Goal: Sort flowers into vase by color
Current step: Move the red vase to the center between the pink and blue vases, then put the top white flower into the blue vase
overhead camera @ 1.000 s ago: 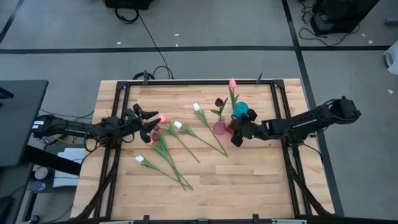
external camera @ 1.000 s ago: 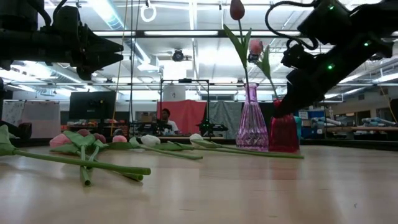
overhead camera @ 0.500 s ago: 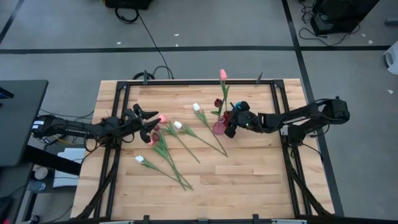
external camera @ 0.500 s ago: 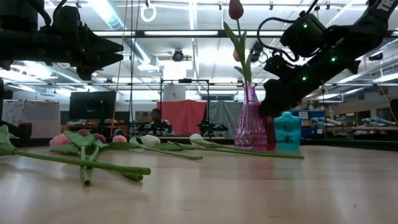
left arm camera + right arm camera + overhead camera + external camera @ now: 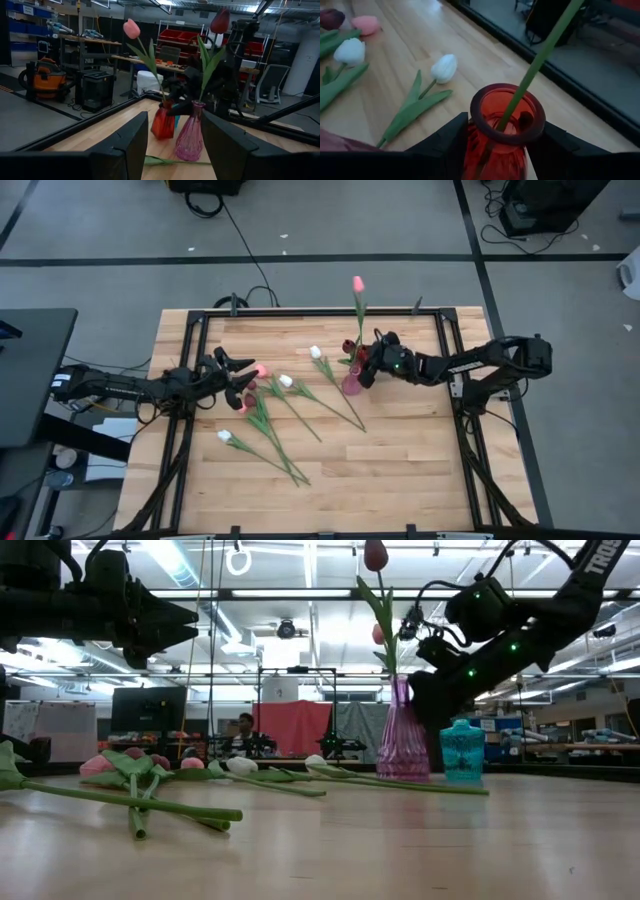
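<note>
My right gripper opens now, since the red vase is upright with its base on the wood beyond the pink vase and would stand.
My right gripper (image 5: 368, 368) is shut on a red glass vase (image 5: 506, 131) that has one pink tulip (image 5: 357, 283) in it. It stands just past the pink vase (image 5: 352, 386), which holds a maroon tulip (image 5: 220, 20). A teal vase (image 5: 462, 750) sits to the right of them. Loose tulips lie flat on the wood: white heads (image 5: 316, 352) (image 5: 285, 381) (image 5: 224, 436), a pink head (image 5: 260, 370) and a maroon one (image 5: 330, 18). My left gripper (image 5: 236, 376) hangs open above the loose flowers near the table's left side and touches none of them. My right gripper has the red vase's shoulder, just under its round rim (image 5: 482, 120), between its two fingers (image 5: 447, 137), one on each side. The fingers come in sloping down from the table's right. The vase stays upright, and its tulip stem (image 5: 540, 60) rises out of the mouth. Whether its base is on the table I cannot tell.
The table's black frame rails (image 5: 448, 330) run along its sides. Bare wood (image 5: 400, 460) lies toward the near edge, right of the loose stems. A person (image 5: 245, 730) sits far back in the room.
My right gripper has carried the red vase with its pink tulip toward the table's left and far edge, from the right of the pink vase to behind it. In the low view the teal vase has come out from behind the arm. The left arm has kept still.
</note>
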